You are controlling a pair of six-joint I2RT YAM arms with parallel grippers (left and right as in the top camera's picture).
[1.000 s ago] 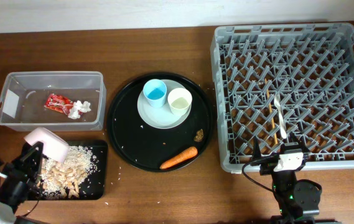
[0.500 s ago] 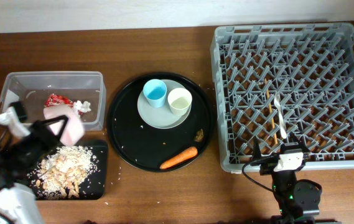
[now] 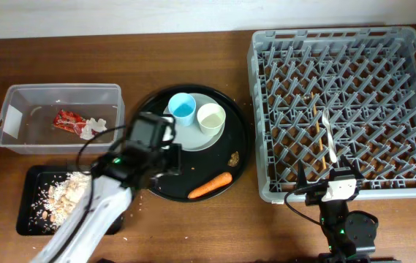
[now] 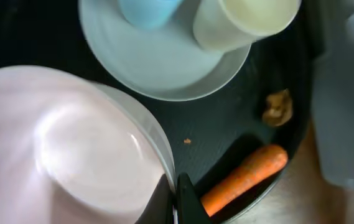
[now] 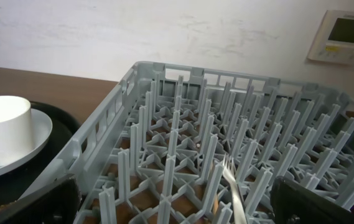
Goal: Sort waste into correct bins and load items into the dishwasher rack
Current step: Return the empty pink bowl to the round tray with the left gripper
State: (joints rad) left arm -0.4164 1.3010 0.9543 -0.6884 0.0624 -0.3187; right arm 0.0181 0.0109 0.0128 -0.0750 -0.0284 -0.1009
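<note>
My left gripper should keep holding the bowl point(image 4: 71, 149), tilted above the round tray, and lower it about 10 cm before letting go. The bowl would drop crookedly onto the tray beside the grey plate if I opened now.
My left gripper point(image 4: 175, 193) is shut on the rim of the pinkish-white bowl point(image 4: 71, 149) and holds it over the round black tray's left part. In the overhead view the left arm point(image 3: 120, 183) hides the bowl. The blue cup point(image 3: 183, 109) and the cream cup point(image 3: 211, 117) stand on the grey plate point(image 3: 197, 139). The carrot point(image 3: 210, 185) and a brown scrap point(image 3: 233, 157) lie on the round tray. The clear tub point(image 3: 61, 89) holds the red wrapper point(image 3: 69, 120) and the tissue point(image 3: 94, 126). Noodle scraps point(image 3: 65, 193) lie in the shallow black tray point(image 3: 28, 183). My right gripper point(image 3: 327, 175) is open at the rack's point(image 3: 255, 88) front edge.
The round black tray point(image 3: 156, 188) sits between the bins and the rack. A white fork point(image 3: 330, 139) and a thin wooden stick point(image 3: 315, 128) lie among the rack's pegs. Bare brown table runs along the back and the front right.
My left arm has swung right from over the shallow black tray to over the round tray, carrying the bowl. The right arm has not moved.
</note>
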